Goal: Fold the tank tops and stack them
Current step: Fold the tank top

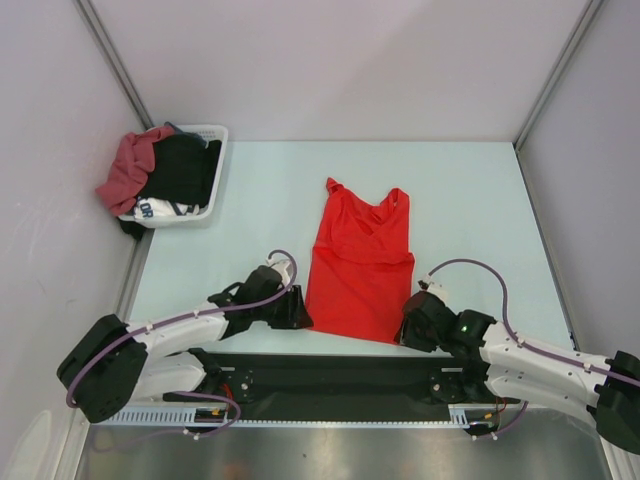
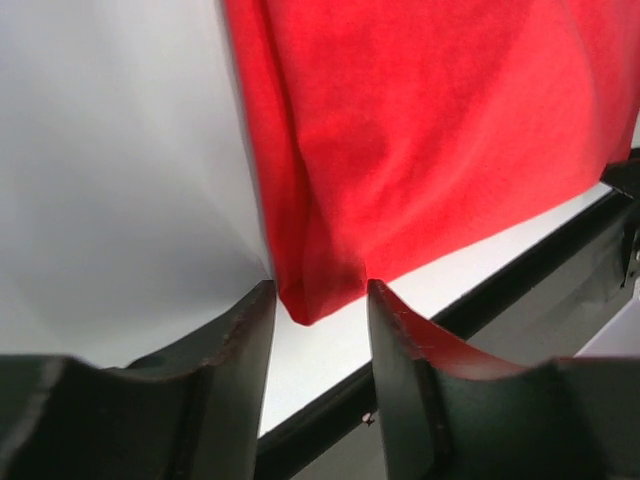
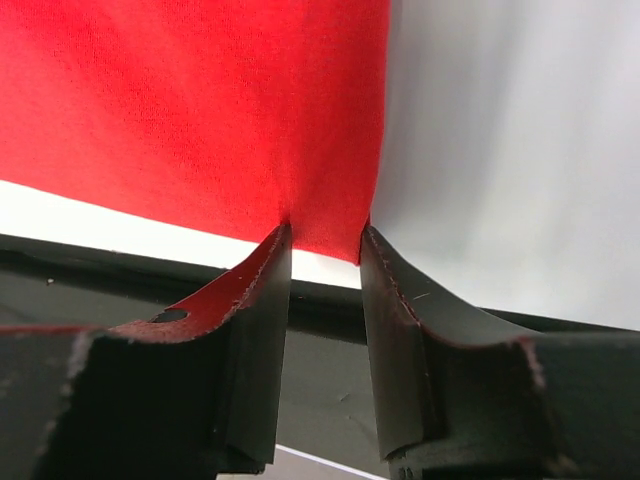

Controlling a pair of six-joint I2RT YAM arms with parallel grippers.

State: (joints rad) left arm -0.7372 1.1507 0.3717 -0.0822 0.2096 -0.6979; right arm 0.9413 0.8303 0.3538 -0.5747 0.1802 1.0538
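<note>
My left gripper takes hold of the red tank top's hem at its near corner [image 2: 320, 291] next, opposite my right gripper, to fold hem toward straps.
The bright red tank top [image 1: 360, 265] lies flat in the middle of the table, straps at the far end and hem toward me. My left gripper [image 1: 300, 315] is open at the hem's left corner. In the left wrist view that corner [image 2: 315, 300] sits just between my fingertips [image 2: 320, 290], not pinched. My right gripper [image 1: 408, 325] is open at the hem's right corner. In the right wrist view the corner [image 3: 330, 235] lies across the gap of my right gripper [image 3: 325, 240]. The maroon tank top [image 1: 130, 165] hangs over the basket's left rim.
A white basket [image 1: 215, 135] at the far left holds black garments [image 1: 180, 170] and a white cloth with dark lettering [image 1: 160, 210]. The black base rail [image 1: 320, 375] runs along the table's near edge, just in front of the hem. Walls close in the table's left, right and far sides.
</note>
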